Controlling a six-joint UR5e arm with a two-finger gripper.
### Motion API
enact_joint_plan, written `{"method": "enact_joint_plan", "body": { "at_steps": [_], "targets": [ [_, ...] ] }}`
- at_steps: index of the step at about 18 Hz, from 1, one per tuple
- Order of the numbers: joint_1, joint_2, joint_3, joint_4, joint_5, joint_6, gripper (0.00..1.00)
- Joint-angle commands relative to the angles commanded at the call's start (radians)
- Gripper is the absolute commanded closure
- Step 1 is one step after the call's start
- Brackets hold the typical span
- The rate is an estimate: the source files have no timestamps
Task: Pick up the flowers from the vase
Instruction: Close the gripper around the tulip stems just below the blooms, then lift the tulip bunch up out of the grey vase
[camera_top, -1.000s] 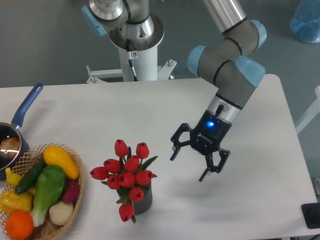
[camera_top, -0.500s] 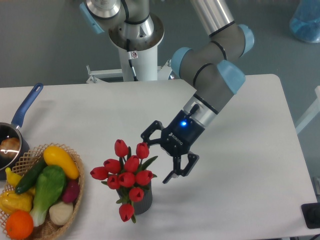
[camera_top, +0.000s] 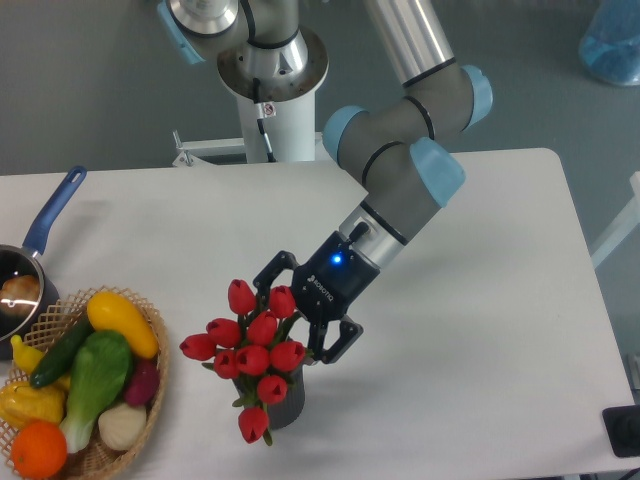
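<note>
My gripper is to grab the red flowers next by the stems (camera_top: 264, 322) just below the blooms, and this will pick them from the vase (camera_top: 287, 402).
The flowers (camera_top: 252, 350), a bunch of red tulips with green leaves, stand in the vase (camera_top: 287, 402), a small dark ribbed cylinder near the table's front. My gripper (camera_top: 297, 320) is open, tilted down to the left. Its fingers straddle the upper right of the bunch, around the top tulip heads. One finger (camera_top: 268, 277) shows behind the top tulips, the other (camera_top: 333, 345) is just right of the bunch above the vase mouth. I cannot tell whether the fingers touch the blooms.
A wicker basket (camera_top: 155, 385) of toy vegetables and fruit sits at the front left, close to the flowers. A blue-handled saucepan (camera_top: 45, 225) is at the left edge. The arm's base (camera_top: 270, 90) stands behind the table. A dark object (camera_top: 622, 432) lies at the front right corner.
My gripper has moved left and down from the open table to the right of the bunch until its open fingers reach around the top tulips. The flowers and vase have not moved.
</note>
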Motion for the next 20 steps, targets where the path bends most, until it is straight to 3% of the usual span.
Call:
{"method": "enact_joint_plan", "body": {
  "at_steps": [1, 2, 10, 20],
  "targets": [
    [0.0, 0.0, 0.0, 0.0, 0.0, 0.002, 0.98],
    [0.002, 0.0, 0.0, 0.002, 0.0, 0.003, 1.0],
    [0.021, 0.014, 0.008, 0.002, -0.005, -0.003, 1.0],
    [0.063, 0.092, 0.009, 0.0, -0.116, -0.089, 1.0]
  ]
}}
